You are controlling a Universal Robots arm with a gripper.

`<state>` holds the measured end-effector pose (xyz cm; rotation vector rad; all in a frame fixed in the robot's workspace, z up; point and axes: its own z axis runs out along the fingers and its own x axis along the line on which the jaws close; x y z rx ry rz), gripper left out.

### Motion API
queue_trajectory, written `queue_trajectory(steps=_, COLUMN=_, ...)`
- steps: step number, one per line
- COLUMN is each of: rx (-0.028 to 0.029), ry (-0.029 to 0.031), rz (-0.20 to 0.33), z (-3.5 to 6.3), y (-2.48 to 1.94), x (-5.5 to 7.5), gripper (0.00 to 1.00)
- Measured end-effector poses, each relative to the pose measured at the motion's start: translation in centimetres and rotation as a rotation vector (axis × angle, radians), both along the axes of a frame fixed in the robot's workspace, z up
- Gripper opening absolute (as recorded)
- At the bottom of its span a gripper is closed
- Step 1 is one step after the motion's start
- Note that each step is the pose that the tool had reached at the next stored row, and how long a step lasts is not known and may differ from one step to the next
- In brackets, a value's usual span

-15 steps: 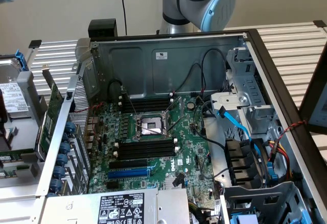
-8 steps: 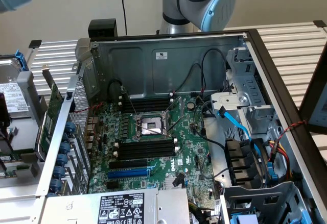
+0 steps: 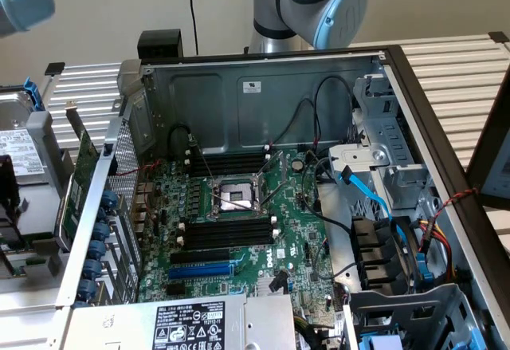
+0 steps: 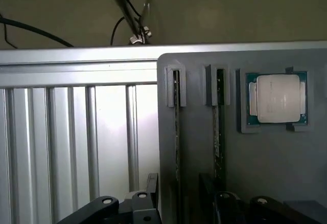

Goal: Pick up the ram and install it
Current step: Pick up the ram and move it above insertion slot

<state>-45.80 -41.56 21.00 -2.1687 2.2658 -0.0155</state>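
The robot's gripper will next grab the ram by its bare middle part (image 4: pixel 178 184) to install it, since the holder's bracket (image 4: pixel 182 89) hugs the end of the ram on both sides.
Two ram sticks stand on edge in a grey holder (image 4: pixel 199 183) in the wrist view: one ram stick (image 4: pixel 177 132) and a second (image 4: pixel 218 127) beside it, each showing as a thin green edge. My gripper (image 4: pixel 179 198) is open above the holder. Its black fingers (image 4: pixel 152 185) stand apart on either side of the first stick's line, and nothing is held between them. In the exterior view the motherboard (image 3: pixel 239 238) lies in the open case, with black memory slots (image 3: pixel 227 234) in front of the processor socket (image 3: pixel 233 196) and more slots (image 3: pixel 231 163) behind it.
A processor chip (image 4: pixel 277 99) sits in a pocket of the holder beside the sticks. The holder rests on a ribbed metal table (image 4: pixel 76 142). In the exterior view, cables (image 3: pixel 366 194), a power supply (image 3: pixel 191 322) and the case walls (image 3: pixel 263 99) crowd the board; the arm's base (image 3: pixel 311 7) rises behind.
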Motion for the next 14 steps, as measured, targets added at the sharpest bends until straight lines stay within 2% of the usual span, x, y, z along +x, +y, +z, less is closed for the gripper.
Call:
queue_trajectory(steps=9, rx=0.0002, ry=0.0017, rz=-0.01, z=-0.96, y=0.0, x=-0.2, gripper=0.45)
queue_trajectory(steps=10, rx=0.0003, ry=0.0017, rz=-0.011, z=-1.08, y=0.0, x=-0.3, gripper=0.43)
queue_trajectory(steps=12, rx=0.0006, ry=0.0018, rz=-0.013, z=-1.21, y=-0.01, x=-0.4, gripper=0.3)
queue_trajectory(steps=13, rx=0.0008, ry=0.0018, rz=-0.013, z=-1.21, y=-0.01, x=-0.4, gripper=0.3)
queue_trajectory(steps=14, rx=0.0008, ry=0.002, rz=-0.014, z=-1.2, y=-0.01, x=-0.4, gripper=0.24)
